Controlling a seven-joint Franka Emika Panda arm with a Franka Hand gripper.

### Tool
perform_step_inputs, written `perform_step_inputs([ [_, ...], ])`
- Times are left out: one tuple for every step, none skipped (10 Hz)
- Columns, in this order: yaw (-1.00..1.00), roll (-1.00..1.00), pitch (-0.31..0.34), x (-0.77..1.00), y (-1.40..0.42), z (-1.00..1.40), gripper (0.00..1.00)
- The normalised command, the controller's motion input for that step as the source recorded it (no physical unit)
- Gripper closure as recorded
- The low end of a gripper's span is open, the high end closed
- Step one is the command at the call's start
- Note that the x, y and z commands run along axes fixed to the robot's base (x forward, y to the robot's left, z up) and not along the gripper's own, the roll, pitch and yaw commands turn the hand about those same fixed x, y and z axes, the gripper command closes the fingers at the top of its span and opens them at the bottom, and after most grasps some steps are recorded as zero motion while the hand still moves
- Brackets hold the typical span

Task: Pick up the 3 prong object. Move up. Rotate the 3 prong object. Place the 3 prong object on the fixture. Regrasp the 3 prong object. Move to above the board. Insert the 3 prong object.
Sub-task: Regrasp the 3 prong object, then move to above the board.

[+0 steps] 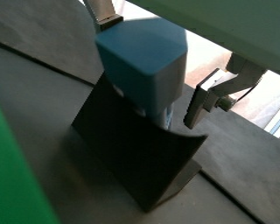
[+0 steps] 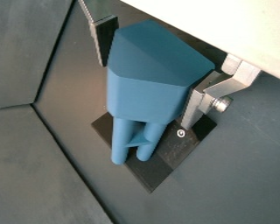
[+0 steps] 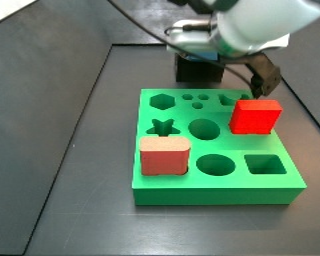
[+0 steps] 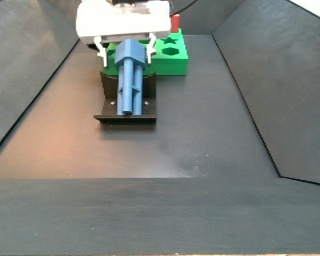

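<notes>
My gripper will grab the 3 prong object by its block end [image 1: 145, 51] next. The object's prongs then stay free to go into the board's holes.
The grey-blue 3 prong object [image 4: 129, 80] stands head up in the dark fixture [image 4: 127, 108], just in front of the green board [image 4: 176, 55]. My gripper [image 4: 127, 55] hangs over the object's far end, open, one finger on each side. In both wrist views the object's blunt end [image 1: 143, 61] [image 2: 149, 79] fills the space between the fingers, and a narrow gap shows beside one finger [image 1: 199, 101]. Its ribs run down onto the fixture [image 2: 166, 153]. In a side view the gripper [image 3: 210, 55] is behind the board [image 3: 216, 190], over the fixture [image 3: 192, 70], and hides most of the object.
On the board stand a red cube [image 3: 256, 115] at the right and a salmon-pink rounded block [image 3: 164, 157] near the front. Other shaped holes are open. Dark sloping walls enclose the floor on both sides.
</notes>
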Motion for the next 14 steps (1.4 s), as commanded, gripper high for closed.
perform_step_inputs([
  [0.0, 0.0, 0.0, 0.0, 0.0, 0.0, 1.0],
  [-0.32, 0.03, -0.159, 0.09, -0.03, 1.0, 1.0],
  [-0.31, 0.03, -0.141, 0.09, -0.03, 1.0, 1.0],
  [-0.31, 0.03, -0.106, 0.08, -0.03, 1.0, 1.0],
  [-0.29, 0.01, -0.034, 0.06, -0.02, 1.0, 1.0],
  [-0.26, -0.01, 0.018, 0.06, -0.02, 1.0, 1.0],
  [-0.21, -0.02, 0.088, 0.05, -0.01, 1.0, 1.0],
  [-0.17, -0.04, 0.136, 0.04, -0.01, 1.0, 1.0],
  [-0.1, -0.05, 0.185, 0.03, -0.01, 1.0, 1.0],
  [-0.07, -0.05, 0.203, 0.02, -0.01, 1.0, 1.0],
  [0.0, -0.05, 0.22, 0.01, -0.01, 1.0, 1.0],
  [0.06, -0.04, 0.22, 0.01, -0.02, 0.87, 1.0],
  [0.09, -0.04, 0.213, 0.02, -0.01, 0.7, 1.0],
  [0.12, -0.04, 0.208, 0.03, -0.02, 0.53, 1.0],
])
